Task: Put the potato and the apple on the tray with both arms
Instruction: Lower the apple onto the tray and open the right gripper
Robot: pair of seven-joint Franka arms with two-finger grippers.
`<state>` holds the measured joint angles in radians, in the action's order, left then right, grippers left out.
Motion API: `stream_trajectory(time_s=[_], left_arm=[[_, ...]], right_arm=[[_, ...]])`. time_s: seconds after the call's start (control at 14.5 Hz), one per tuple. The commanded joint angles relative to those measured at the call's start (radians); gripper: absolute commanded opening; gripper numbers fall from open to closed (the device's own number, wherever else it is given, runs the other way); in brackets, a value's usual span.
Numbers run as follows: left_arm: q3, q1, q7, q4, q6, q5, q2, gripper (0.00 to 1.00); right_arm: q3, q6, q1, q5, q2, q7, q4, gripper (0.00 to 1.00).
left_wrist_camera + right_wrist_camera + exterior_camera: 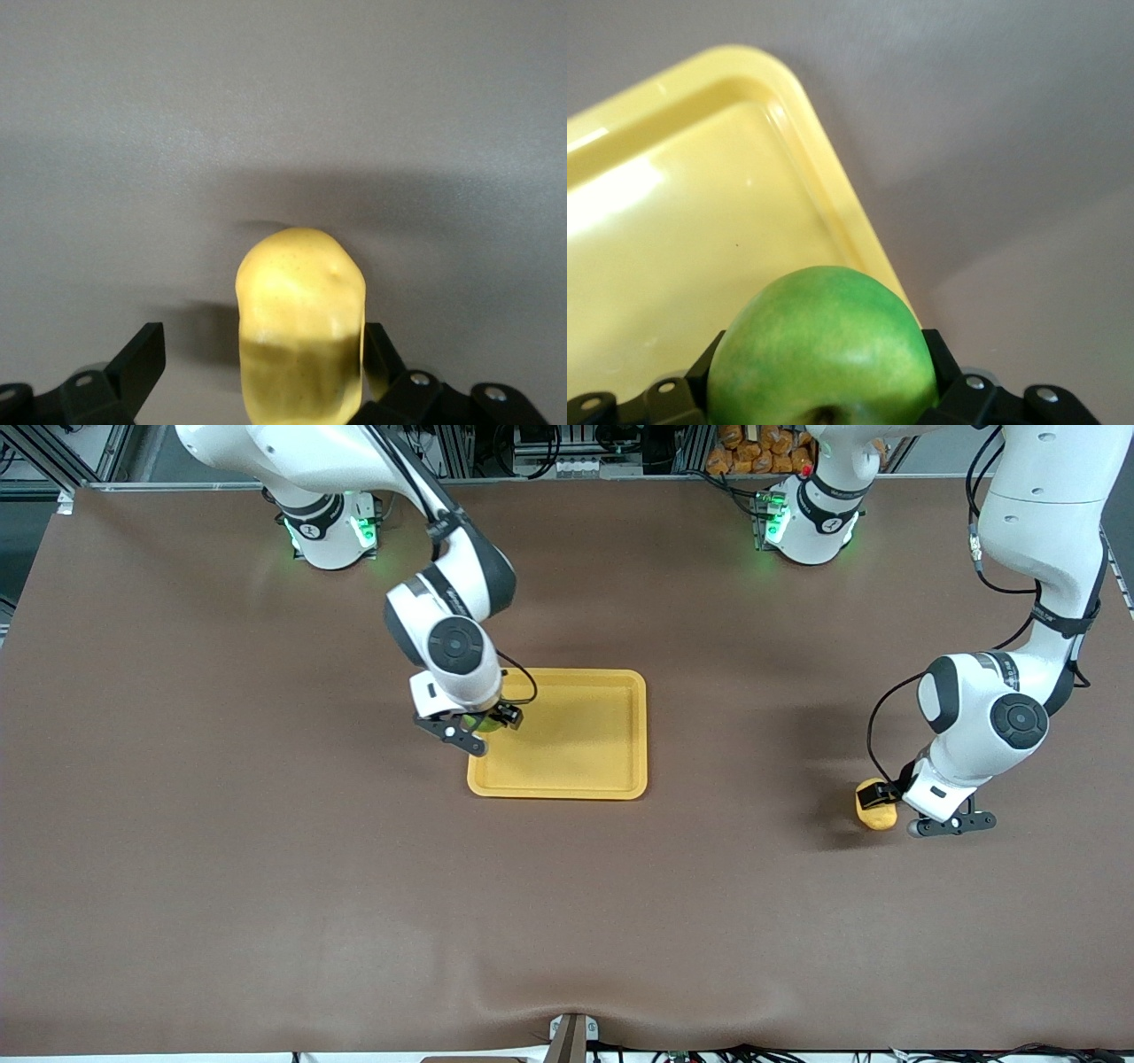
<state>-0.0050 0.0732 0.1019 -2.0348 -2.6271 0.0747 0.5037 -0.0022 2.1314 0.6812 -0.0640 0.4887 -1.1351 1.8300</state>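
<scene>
The yellow potato is level between my left gripper's fingers, so closing now would hold it.
The yellow potato (pixel 875 808) (pixel 301 292) lies on the brown table toward the left arm's end. My left gripper (pixel 889 806) (pixel 263 359) is down around it and open: one finger touches the potato's side, the other stands apart from it. The green apple (pixel 486 724) (pixel 824 354) hangs over the rim of the yellow tray (pixel 585 735) (pixel 700 221) on the side toward the right arm's end. My right gripper (pixel 485 724) (pixel 824 376) is shut on the apple, with a finger against each side.
The tray lies mid-table with nothing in it. Both arm bases (pixel 332 531) (pixel 806 522) stand along the table edge farthest from the front camera. A small bracket (pixel 571 1036) sits at the nearest edge. Brown cloth (pixel 266 868) covers the table.
</scene>
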Motion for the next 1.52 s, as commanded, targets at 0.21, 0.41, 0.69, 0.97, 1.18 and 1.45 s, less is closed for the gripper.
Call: stream_trajectory(time_s=[0.21,0.41,0.69,0.97,1.18,1.45], left_arm=[[-0.004,-0.010,0.018,0.016,-0.007,0.005,0.015,0.35],[-0.013,-0.010,0.015,0.021,0.002,0.005,-0.004,0.00],[-0.044,-0.010,0.019,0.039,0.082,0.005,-0.054,0.00],[-0.114,-0.009,0.021,0.137,0.325,0.005,-0.093,0.00],[-0.194,-0.009,0.096,0.183,0.436,0.005,-0.103,0.00],[-0.311,-0.010,0.217,0.197,0.473,0.007,-0.108,0.00]], right_arm=[[-0.013,-0.008,0.024,0.018,0.112,-0.052,-0.086,0.67],[-0.013,-0.008,0.032,0.018,0.123,-0.054,-0.089,0.82],[-0.013,-0.008,0.047,0.020,0.134,-0.066,-0.089,1.00],[-0.016,-0.022,0.046,0.020,0.120,-0.087,-0.101,1.00],[-0.024,-0.115,0.029,0.027,0.039,-0.066,-0.110,1.00],[-0.045,-0.244,-0.095,0.033,-0.085,0.163,-0.115,1.00]])
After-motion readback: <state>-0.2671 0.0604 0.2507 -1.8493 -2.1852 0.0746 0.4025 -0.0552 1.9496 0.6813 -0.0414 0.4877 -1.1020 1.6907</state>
